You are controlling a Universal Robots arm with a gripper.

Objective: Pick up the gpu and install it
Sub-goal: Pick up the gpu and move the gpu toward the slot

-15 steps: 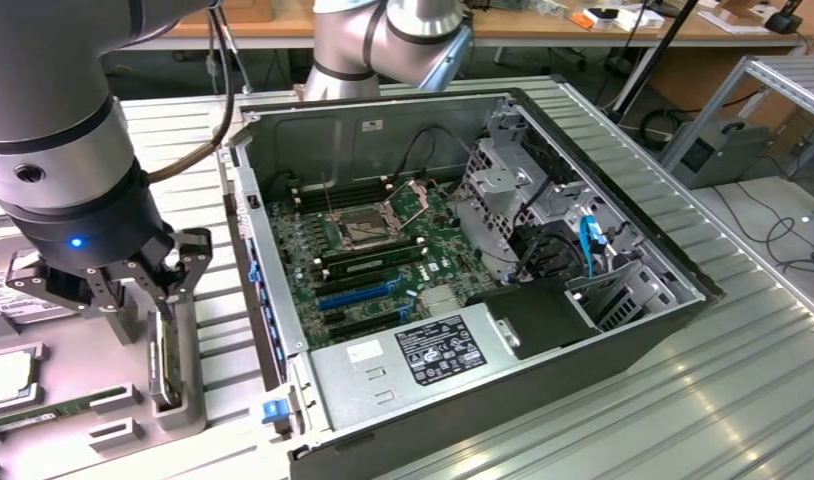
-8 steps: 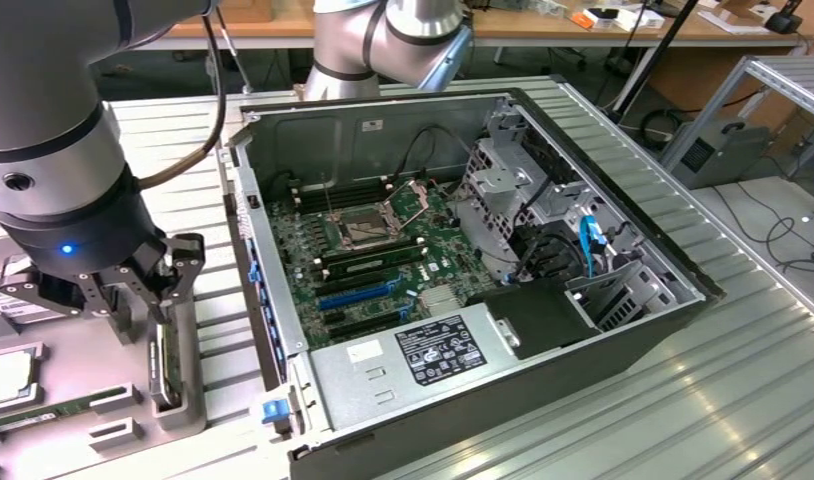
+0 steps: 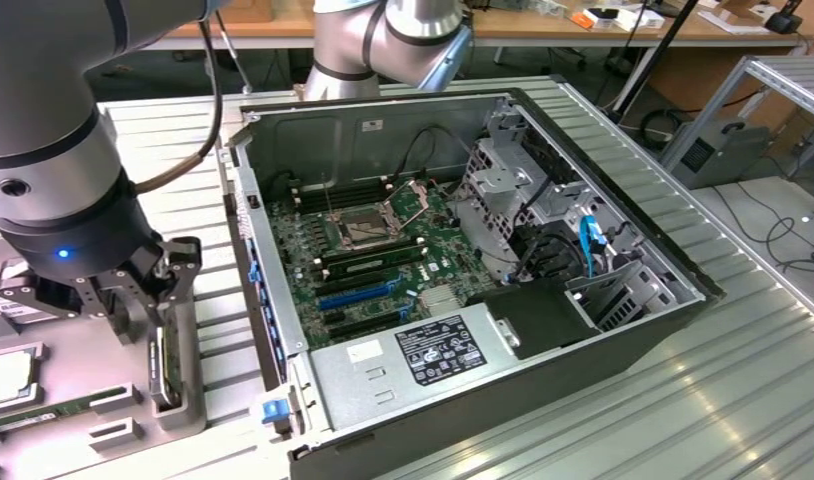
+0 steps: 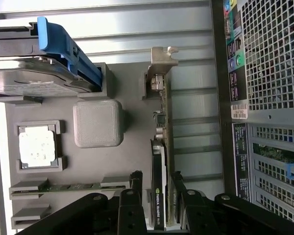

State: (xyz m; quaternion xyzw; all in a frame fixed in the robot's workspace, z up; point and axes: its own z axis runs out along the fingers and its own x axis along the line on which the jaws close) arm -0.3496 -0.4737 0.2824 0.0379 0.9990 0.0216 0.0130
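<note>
My gripper should grab the GPU by its flat-sided black cooler end (image 3: 163, 362) next, because components stick up along the board toward the bracket.
The gpu (image 4: 160, 156) is a thin black card standing on its edge in a grey parts holder (image 4: 132, 142), with its silver end bracket (image 4: 162, 61) at the far end. My gripper (image 4: 157, 178) is open and straddles the card's near end, one black finger (image 4: 135, 182) on each side, close to its faces. In the exterior view the gripper (image 3: 147, 300) hangs low over the holder at the exterior view's left, with the gpu (image 3: 159, 365) on edge right below it. The card still rests in its holder.
An open computer case (image 3: 647, 250) lies at the exterior view's right, its motherboard (image 3: 367, 240) and blue slot (image 3: 358, 295) exposed. The holder also carries a hard drive (image 4: 34, 78) in a blue caddy, a processor chip (image 4: 36, 147) and a green memory stick (image 4: 73, 186). The case's back panel (image 4: 269, 58) is close beside the holder.
</note>
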